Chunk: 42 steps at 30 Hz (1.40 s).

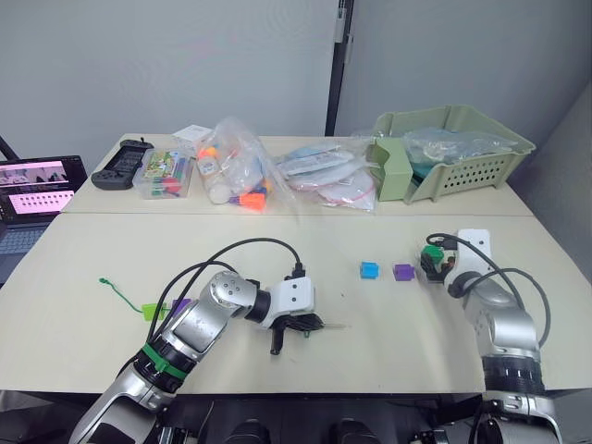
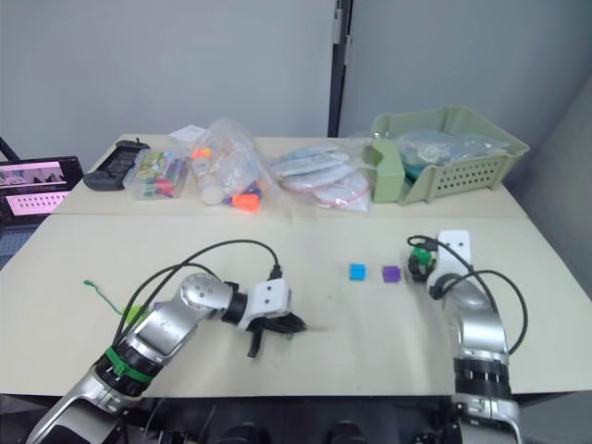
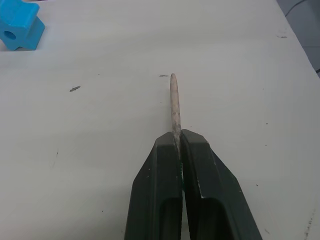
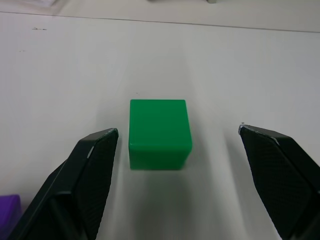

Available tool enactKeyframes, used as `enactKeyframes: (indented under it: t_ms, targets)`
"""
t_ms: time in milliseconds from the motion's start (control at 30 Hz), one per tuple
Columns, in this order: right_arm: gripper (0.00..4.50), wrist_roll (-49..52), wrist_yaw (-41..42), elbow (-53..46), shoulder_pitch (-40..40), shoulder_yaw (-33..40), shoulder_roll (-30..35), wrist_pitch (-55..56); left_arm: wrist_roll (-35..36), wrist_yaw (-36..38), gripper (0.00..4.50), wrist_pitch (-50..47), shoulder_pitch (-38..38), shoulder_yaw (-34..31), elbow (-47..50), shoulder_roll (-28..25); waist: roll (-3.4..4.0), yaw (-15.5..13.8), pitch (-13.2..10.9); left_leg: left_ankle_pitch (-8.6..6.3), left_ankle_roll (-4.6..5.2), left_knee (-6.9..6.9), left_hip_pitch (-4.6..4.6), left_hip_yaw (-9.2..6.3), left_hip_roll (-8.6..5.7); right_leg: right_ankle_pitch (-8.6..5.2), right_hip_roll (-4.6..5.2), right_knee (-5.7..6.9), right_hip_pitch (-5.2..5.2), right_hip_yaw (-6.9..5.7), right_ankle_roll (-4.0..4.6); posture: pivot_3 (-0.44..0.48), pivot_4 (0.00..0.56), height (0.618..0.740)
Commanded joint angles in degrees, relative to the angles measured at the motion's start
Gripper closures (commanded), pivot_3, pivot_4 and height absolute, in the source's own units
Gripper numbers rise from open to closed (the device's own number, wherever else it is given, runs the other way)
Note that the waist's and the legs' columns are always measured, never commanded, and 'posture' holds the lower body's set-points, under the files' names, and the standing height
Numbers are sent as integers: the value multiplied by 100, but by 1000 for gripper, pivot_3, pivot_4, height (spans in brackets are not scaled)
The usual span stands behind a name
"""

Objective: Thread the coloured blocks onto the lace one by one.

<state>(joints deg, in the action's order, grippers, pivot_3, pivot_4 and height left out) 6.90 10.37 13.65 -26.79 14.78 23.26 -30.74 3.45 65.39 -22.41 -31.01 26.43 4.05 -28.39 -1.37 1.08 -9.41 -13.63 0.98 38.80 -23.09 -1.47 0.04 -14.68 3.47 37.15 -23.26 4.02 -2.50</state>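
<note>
My right gripper grabs the dark green block by its opposite sides next. That covers the block's hole with my fingers, so I will need to set the block down and regrip it before the lace's pale tip [image 1: 335,326] can go in.
My left gripper [image 3: 177,142] is shut on the lace's stiff pale tip [image 3: 174,102], which pokes out ahead of the fingers just above the table. The lace's green cord [image 1: 125,298] trails left to a small knot [image 1: 104,280]. A lime green block [image 1: 154,311] and a purple block [image 1: 180,305] lie by my left forearm. A blue block [image 1: 370,269] and another purple block [image 1: 402,272] sit mid-table. At the right, my right gripper [image 4: 177,130] stands open, one finger on each side of the dark green block [image 4: 160,132] without touching it.
Along the back of the table stand a pale green basket [image 1: 462,157], clear bags of toys [image 1: 240,171], a clear box [image 1: 165,174] and a black device [image 1: 122,165]. A laptop [image 1: 32,190] sits at the far left. Black cables [image 1: 240,248] loop over my left arm.
</note>
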Motion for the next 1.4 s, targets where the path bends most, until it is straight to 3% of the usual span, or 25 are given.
enactKeyframes:
  t_ms: [33, 133, 167, 400, 600, 733, 800, 900, 967, 1133, 1200, 1400]
  targets:
    - [423, -33, 18, 293, -213, 6, 81, 393, 53, -45, 4500, 24, 6, -99, 230, -17, 0, 3, 0, 0, 0, 0, 0, 0, 0, 0, 0, 0, 0, 0, 0, 0, 150, 740]
    - [423, -24, 29, 546, -290, -4, 108, 641, 50, -59, 4500, 24, 8, -96, 232, -24, 0, -3, 0, 0, 0, 0, -1, -1, 0, 0, 1, 0, 0, 0, 0, 0, 150, 740]
    - [944, -16, 38, 583, -298, -4, 115, 688, 56, -58, 4500, 16, 14, -98, 248, -32, 0, -1, 0, 0, 0, 0, -1, -2, 0, 0, 1, 0, 0, 0, -1, 0, 150, 740]
    - [3281, 80, 65, 417, -221, 36, 83, 811, 66, -62, 4500, 10, -2, -98, 243, -51, 0, 12, 0, 0, 0, -2, 0, -3, 0, 1, 1, 0, 0, 0, -1, 0, 150, 740]
    - [3328, 295, -91, -1450, 412, 211, 45, 311, 79, -44, 4500, 6, 36, -107, 286, -106, 4, -1, 1, -1, 1, -3, -3, -6, 0, 1, 2, 2, -2, 0, -1, 0, 150, 740]
    - [3328, 552, -407, -3956, 1240, 169, -202, -825, 89, -39, 4500, 22, 38, -145, 259, -150, 8, -17, 1, -1, 1, -6, -5, -14, 2, 1, 3, 4, -3, -2, -2, 0, 150, 740]
    - [3328, 703, -587, -5220, 1649, -62, -423, -1469, 94, -42, 4500, 30, 29, -156, 227, -157, 15, -21, 2, -1, 1, -6, -9, -20, 5, 1, 2, 10, -9, -4, -2, 0, 150, 740]
    - [3328, 712, -861, -6334, 2002, -517, -674, -2211, 107, -28, 4500, 12, 22, -154, 228, -164, 15, 13, 2, -1, 2, -6, -9, -14, 7, 1, -1, 7, -10, -3, -2, 0, 150, 740]
    - [3328, 581, -1279, -7068, 2500, -1358, -993, -2560, 118, 18, 4500, 5, 19, -140, 229, -182, 15, 2, 3, 0, 0, 0, -8, -12, 4, 0, -1, 0, -7, -3, -3, 0, 150, 740]
    - [3328, 162, -1896, -7359, 3523, -2693, -1267, -2653, 147, 72, 4500, 1, -6, -128, 226, -218, 16, -14, 3, 0, 0, 3, -9, -12, 4, -2, -1, -6, -5, -5, -3, 0, 150, 740]
    - [3328, 7, -2067, -7000, 4139, -3142, -1407, -2274, 155, 98, 4500, -7, -29, -127, 225, -230, 15, -27, 3, 0, 0, 6, -9, -9, 3, -4, 6, -9, -4, -3, -7, 0, 150, 740]
    - [3328, 89, -2020, -6090, 4804, -3022, -1901, -1437, 166, 146, 4500, -15, -68, -133, 220, -263, 14, -108, 4, 0, 0, -5, -9, -12, 5, -15, -5, -9, -4, -23, -1, 0, 150, 740]
